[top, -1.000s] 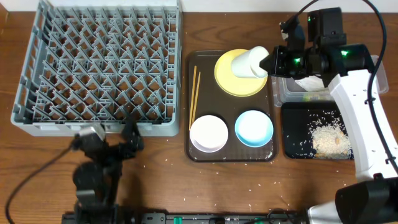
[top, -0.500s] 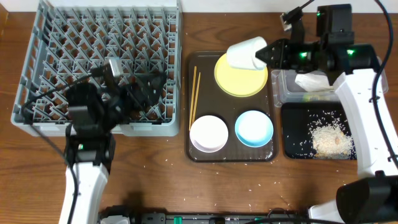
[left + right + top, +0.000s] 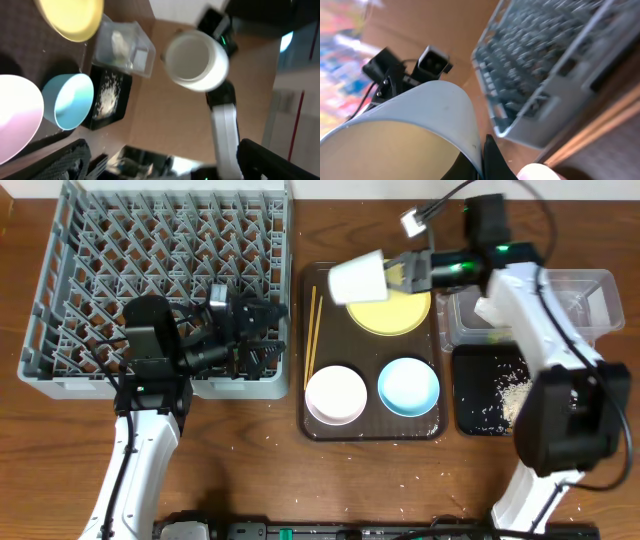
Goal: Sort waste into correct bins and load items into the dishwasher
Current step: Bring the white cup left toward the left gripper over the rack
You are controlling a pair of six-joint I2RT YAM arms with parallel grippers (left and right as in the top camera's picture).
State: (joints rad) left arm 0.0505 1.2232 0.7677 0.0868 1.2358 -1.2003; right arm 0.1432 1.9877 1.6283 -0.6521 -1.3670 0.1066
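My left gripper is to load the small white cup into the dish rack with its opening down, so next it should hold the cup around its base end.
My right gripper is shut on the rim of the small white cup and holds it on its side in the air over the far left of the brown serving tray. The right wrist view shows the cup's wall pinched between the fingers. My left gripper is open and empty over the front right corner of the grey dish rack, facing the cup. The yellow plate, chopsticks, white bowl and blue bowl lie on the brown tray.
The clear tub stands at the far right with a whitish napkin in it. The black tray in front of it holds rice scraps. The snack wrapper is hidden. Rice grains dot the table's front.
My right gripper carried the cup leftward from above the plate. My left arm rose from over the rack's front edge and reached back and right over the rack's corner.
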